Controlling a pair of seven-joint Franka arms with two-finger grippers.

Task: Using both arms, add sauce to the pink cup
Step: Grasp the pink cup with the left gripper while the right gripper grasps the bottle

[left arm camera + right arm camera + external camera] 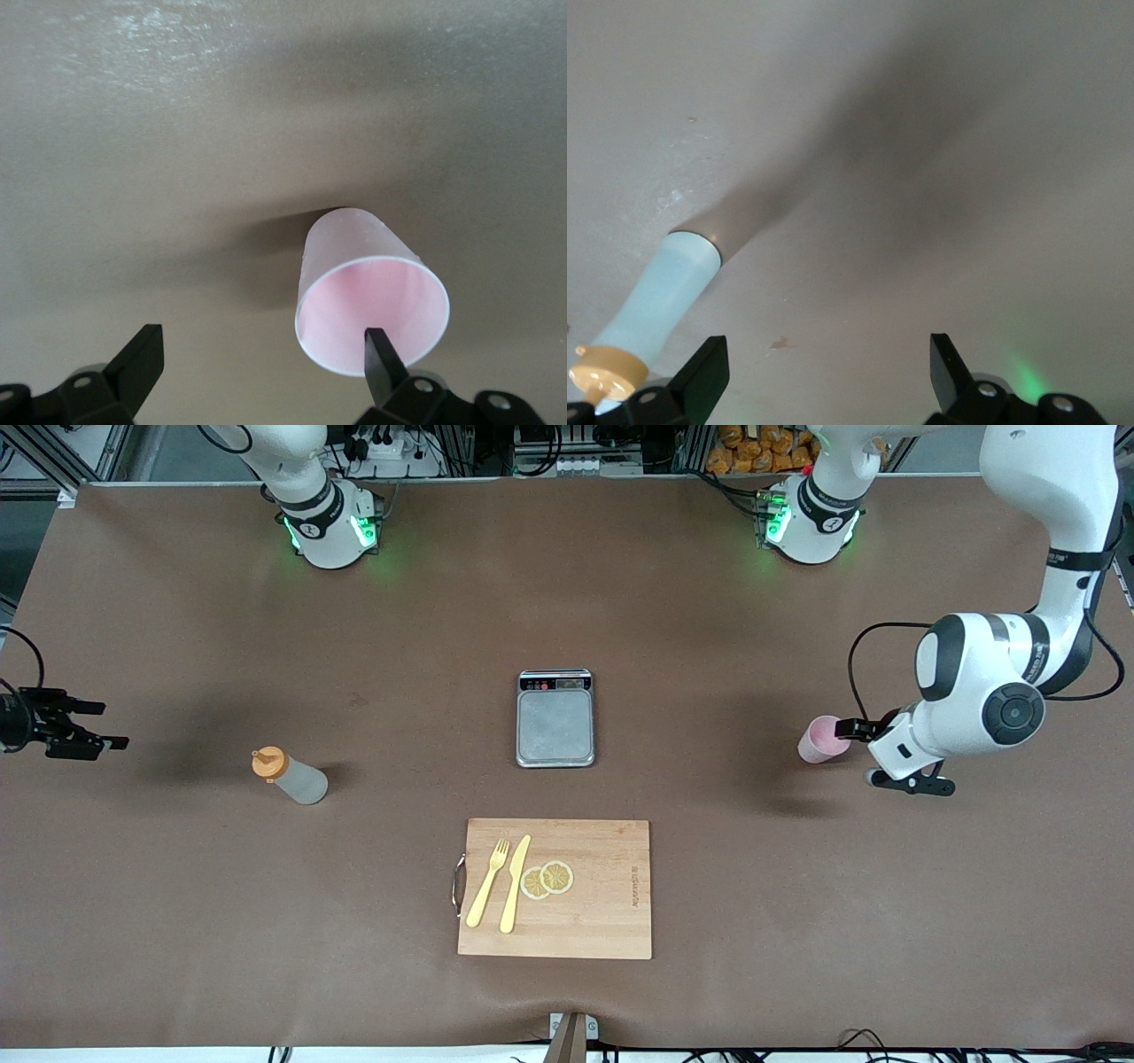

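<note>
I should next grab the pink cup by its rim (834, 732) (372, 316) with my left gripper, to bring the cup over for the sauce.
The pink cup (822, 740) stands upright on the brown table toward the left arm's end. My left gripper (864, 755) is open beside it. In the left wrist view the cup (359, 266) lies off to one side of the open gripper (261, 359), and one fingertip (379, 352) overlaps its rim; nothing is held. The sauce bottle (297, 779), frosted white with an orange cap, stands toward the right arm's end. My right gripper (111, 726) is open and empty at that end of the table, apart from the bottle. In the right wrist view (828, 363) the bottle (660, 305) lies outside the fingers.
A steel-topped scale (555, 722) sits at the table's middle. Nearer the front camera lies a wooden cutting board (611, 903) with a yellow fork (489, 881), a yellow knife (515, 882) and lemon slices (547, 879).
</note>
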